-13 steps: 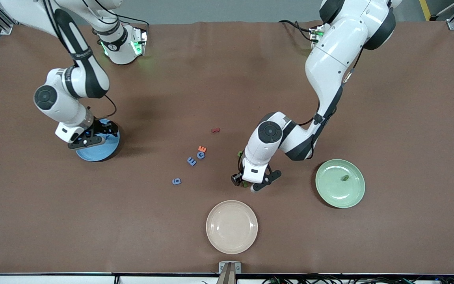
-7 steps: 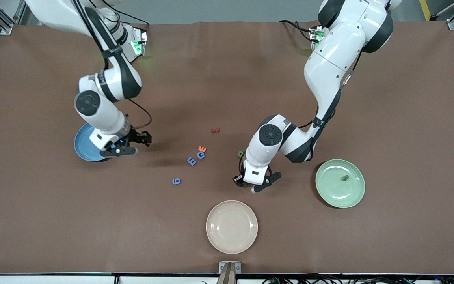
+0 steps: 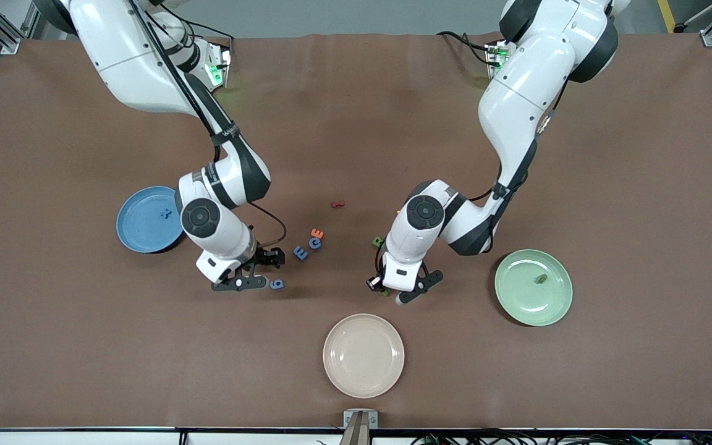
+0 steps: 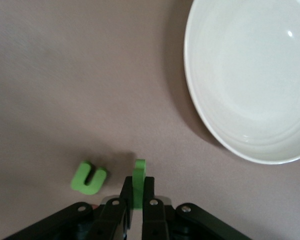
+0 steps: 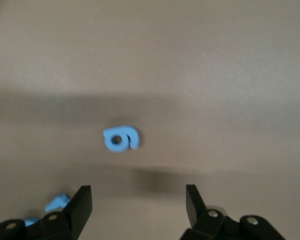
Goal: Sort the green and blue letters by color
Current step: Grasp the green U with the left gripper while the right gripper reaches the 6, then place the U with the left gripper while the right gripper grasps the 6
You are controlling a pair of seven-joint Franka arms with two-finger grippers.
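Observation:
To sort the blue 6 onto the blue plate (image 3: pixel 139 232), my right gripper next needs to grab it across its round loop and curled tail (image 3: pixel 277 284).
My left gripper (image 3: pixel 389 288) is shut on a green bar-like letter (image 4: pixel 138 181) and is low over the table between the cream and green plates. A green N-like letter (image 4: pixel 88 178) lies beside it. A green B (image 3: pixel 378 241) lies farther from the front camera. My right gripper (image 3: pixel 262 271) is open and empty over the table beside the blue 6 (image 3: pixel 277 283), which also shows in the right wrist view (image 5: pixel 121 139) ahead of the open gripper (image 5: pixel 138 205). A blue E (image 3: pixel 300 252) and a blue C (image 3: pixel 315 243) lie close by. A blue X (image 3: pixel 165 214) lies on the blue plate (image 3: pixel 139 232). A green piece (image 3: pixel 541 279) lies on the green plate (image 3: pixel 520 303).
A cream plate (image 3: pixel 363 355) sits nearest the front camera and also shows in the left wrist view (image 4: pixel 250 85). An orange E (image 3: pixel 317 233) touches the blue C. A dark red piece (image 3: pixel 337 203) lies farther from the front camera.
My right arm has swung from over the blue plate to the blue 6 near the table's middle, and the blue X now shows on that plate. My left gripper has barely moved.

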